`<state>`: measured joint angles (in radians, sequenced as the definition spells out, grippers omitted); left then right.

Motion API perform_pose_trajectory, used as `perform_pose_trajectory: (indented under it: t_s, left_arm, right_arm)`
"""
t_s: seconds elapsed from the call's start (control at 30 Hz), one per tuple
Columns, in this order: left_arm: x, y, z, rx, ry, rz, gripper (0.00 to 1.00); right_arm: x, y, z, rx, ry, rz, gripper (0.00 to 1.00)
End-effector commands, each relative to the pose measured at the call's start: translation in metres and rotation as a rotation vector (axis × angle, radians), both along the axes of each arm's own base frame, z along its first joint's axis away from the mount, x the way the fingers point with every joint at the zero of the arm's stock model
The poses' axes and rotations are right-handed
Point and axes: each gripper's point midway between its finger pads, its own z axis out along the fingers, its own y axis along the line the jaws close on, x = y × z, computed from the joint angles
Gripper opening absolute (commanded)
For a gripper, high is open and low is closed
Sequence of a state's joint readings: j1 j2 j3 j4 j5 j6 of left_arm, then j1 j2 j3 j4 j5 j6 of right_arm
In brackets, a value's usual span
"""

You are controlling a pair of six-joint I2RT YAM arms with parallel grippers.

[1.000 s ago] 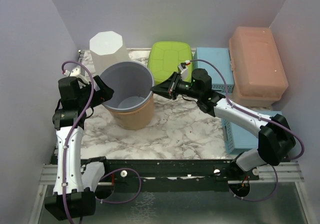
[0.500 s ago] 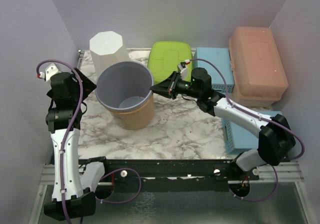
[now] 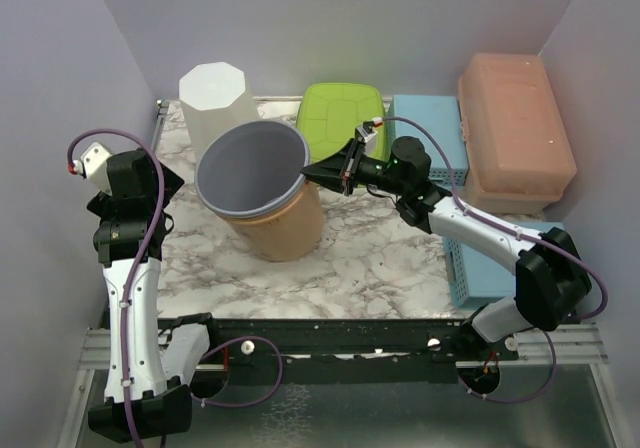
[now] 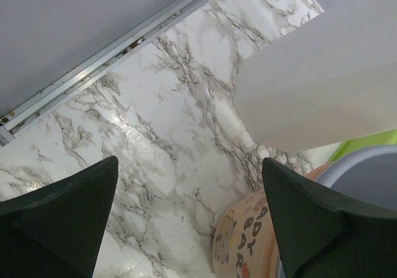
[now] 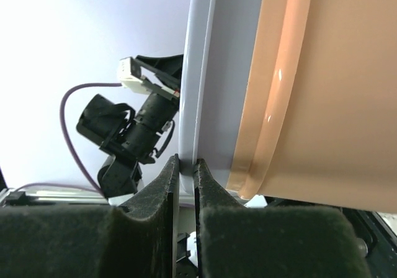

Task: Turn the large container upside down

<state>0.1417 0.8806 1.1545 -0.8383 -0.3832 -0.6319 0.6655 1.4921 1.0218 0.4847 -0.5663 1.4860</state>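
Note:
My left gripper will next grab only the grey container's rim [image 3: 198, 179], opposite my right gripper. Then the grey container can be lifted from the tan container [image 3: 285, 230].
The large grey container [image 3: 250, 168] sits nested in a tan container [image 3: 285, 230] on the marble table, and both lean over to the left. My right gripper [image 3: 308, 176] is shut on the grey container's right rim. In the right wrist view the gripper [image 5: 186, 166] pinches the thin grey rim [image 5: 201, 73], with the tan wall [image 5: 335, 92] beside it. My left gripper [image 3: 158, 190] is open and empty near the left wall, apart from the containers. In the left wrist view the gripper [image 4: 189, 228] has wide-spread jaws over bare marble, with the printed tan container [image 4: 248, 247] at lower right.
A white octagonal container [image 3: 212, 93] stands behind the grey one and also shows in the left wrist view [image 4: 310, 85]. A green lidded box [image 3: 340, 118], a blue box [image 3: 430, 133] and a salmon box [image 3: 512, 128] line the back. A blue basket [image 3: 480, 268] lies right.
My left gripper has let go of the container's left rim and pulled back toward the left wall. The nested containers have tipped and shifted slightly right, still held by the right gripper.

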Motion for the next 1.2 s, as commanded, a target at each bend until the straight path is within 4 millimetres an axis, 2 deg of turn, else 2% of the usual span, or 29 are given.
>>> perform_pose_trajectory:
  t_s: [0.0,0.1,0.23,0.33,0.47,0.57,0.7,0.9,0.97,1.17]
  left_arm:
    - [-0.001,-0.005,-0.003,-0.005,0.005,-0.03,0.99]
    - [0.013,-0.031,0.002,-0.029,-0.029,-0.21,0.97]
    - [0.03,-0.08,0.005,-0.127,-0.102,-0.488,0.89]
    - [0.034,-0.108,0.001,-0.207,-0.131,-0.628,0.79]
    - [0.036,-0.126,0.003,-0.265,-0.157,-0.718,0.63]
    - [0.037,-0.13,0.01,-0.271,-0.169,-0.748,0.5]
    - [0.037,-0.126,0.018,-0.244,-0.186,-0.731,0.45]
    - [0.035,-0.115,0.02,-0.197,-0.171,-0.68,0.33]
    - [0.035,-0.112,0.024,-0.183,-0.173,-0.667,0.29]
    - [0.034,-0.112,0.035,-0.16,-0.192,-0.673,0.05]
  right_arm:
    - [-0.011,-0.004,0.038,0.128,-0.1,0.053,0.01]
    - [-0.008,-0.003,0.016,0.045,-0.06,0.041,0.0]
    - [-0.003,-0.011,-0.024,-0.123,-0.016,-0.023,0.01]
    - [-0.003,-0.019,-0.037,-0.166,-0.014,-0.056,0.01]
    - [-0.002,-0.021,-0.043,-0.193,-0.015,-0.06,0.01]
    - [-0.001,-0.02,-0.045,-0.203,-0.017,-0.055,0.01]
    - [-0.001,-0.018,-0.048,-0.211,-0.019,-0.038,0.0]
    - [-0.002,-0.018,-0.048,-0.222,-0.033,-0.025,0.0]
    - [-0.002,-0.018,-0.046,-0.226,-0.052,-0.025,0.01]
    - [-0.002,-0.015,-0.026,-0.221,-0.146,-0.003,0.01]
